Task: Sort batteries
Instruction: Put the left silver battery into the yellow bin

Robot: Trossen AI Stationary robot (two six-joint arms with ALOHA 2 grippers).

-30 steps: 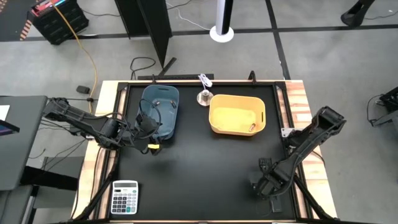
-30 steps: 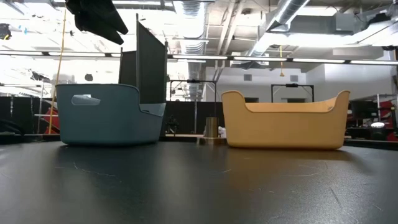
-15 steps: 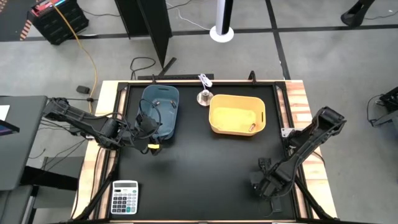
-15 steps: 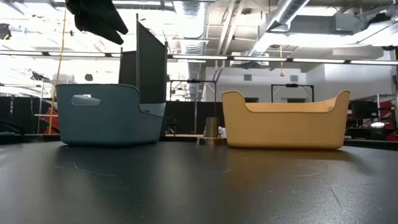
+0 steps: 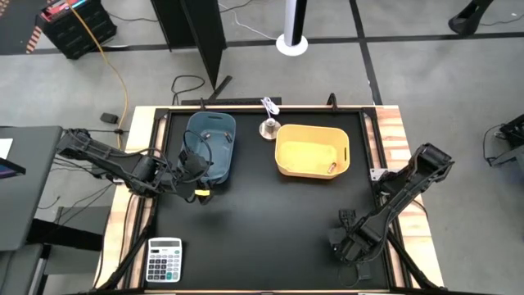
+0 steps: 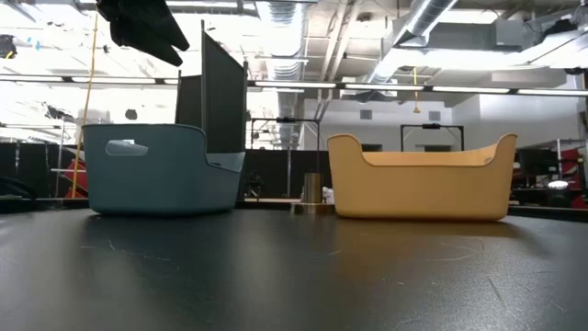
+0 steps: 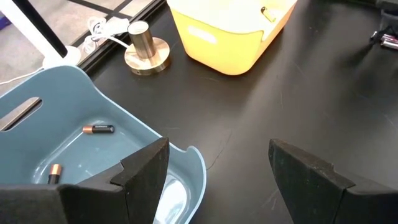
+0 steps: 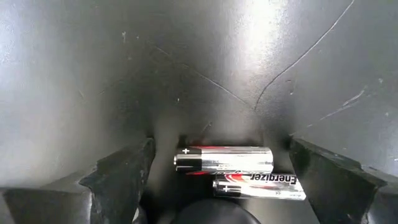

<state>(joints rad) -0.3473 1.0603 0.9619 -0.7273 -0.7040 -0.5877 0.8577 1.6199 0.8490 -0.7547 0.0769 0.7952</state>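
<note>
The upper battery is ready to be gripped: my right gripper's fingers reach down beside its ends, so my right gripper should close on it.
Two silver-white batteries [image 8: 224, 159] [image 8: 258, 185] lie side by side on the black table near its near right corner. My right gripper [image 8: 227, 171] [image 5: 348, 242] is low over them and open, one finger on either side, touching neither. My left gripper [image 7: 214, 180] [image 5: 196, 176] is open and empty above the near rim of the blue bin [image 5: 210, 143]. Two dark batteries with copper ends [image 7: 99, 129] [image 7: 54, 171] lie on the blue bin's floor. One battery [image 5: 332, 166] lies in the yellow bin [image 5: 311, 152].
A brass cylinder on a round base [image 5: 268, 127] stands between the two bins at the far edge, beside a white cord. A grey-white calculator [image 5: 164, 260] lies at the near left corner. The table's middle [image 5: 262, 221] is bare black surface.
</note>
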